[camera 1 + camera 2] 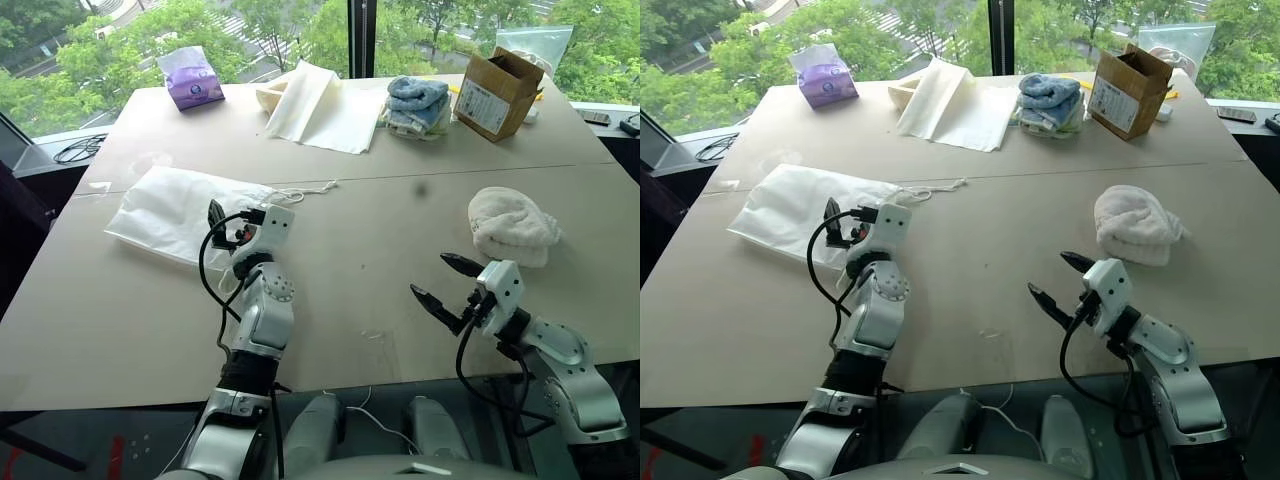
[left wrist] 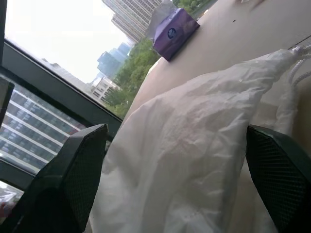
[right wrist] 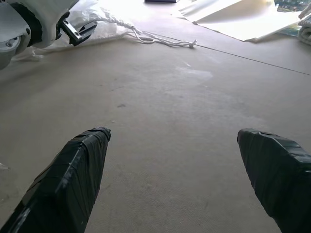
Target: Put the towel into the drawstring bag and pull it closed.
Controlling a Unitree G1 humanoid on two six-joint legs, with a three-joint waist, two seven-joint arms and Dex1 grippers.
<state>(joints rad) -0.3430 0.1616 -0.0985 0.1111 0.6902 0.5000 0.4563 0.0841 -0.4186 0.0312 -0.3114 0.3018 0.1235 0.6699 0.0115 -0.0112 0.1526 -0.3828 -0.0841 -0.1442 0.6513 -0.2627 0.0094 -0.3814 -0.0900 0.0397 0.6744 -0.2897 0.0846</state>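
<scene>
Since the drawstring bag's body [image 1: 165,215] lies flat and slack on the tabletop, my left gripper should next grab the bag's raised edge near its opening.
The drawstring bag [image 1: 170,208] lies flat on the left half of the table, its mouth to the right and its white cords [image 1: 305,190] trailing from it. My left gripper [image 1: 233,218] stands open at the bag's near edge, close to the mouth. In the left wrist view the crumpled bag fabric [image 2: 194,145] lies between its wide-apart fingers [image 2: 73,170]. The towel [image 1: 512,226], a white fluffy bundle, rests on the right side. Nearer to me than the towel, my right gripper [image 1: 431,276] is open over bare table with nothing in it.
Along the far edge sit a purple tissue pack [image 1: 193,78], a cream cloth sheet [image 1: 320,108], folded blue-and-white towels [image 1: 417,105] and an open cardboard box [image 1: 497,92]. Bare table [image 1: 380,240] lies between the bag and the towel.
</scene>
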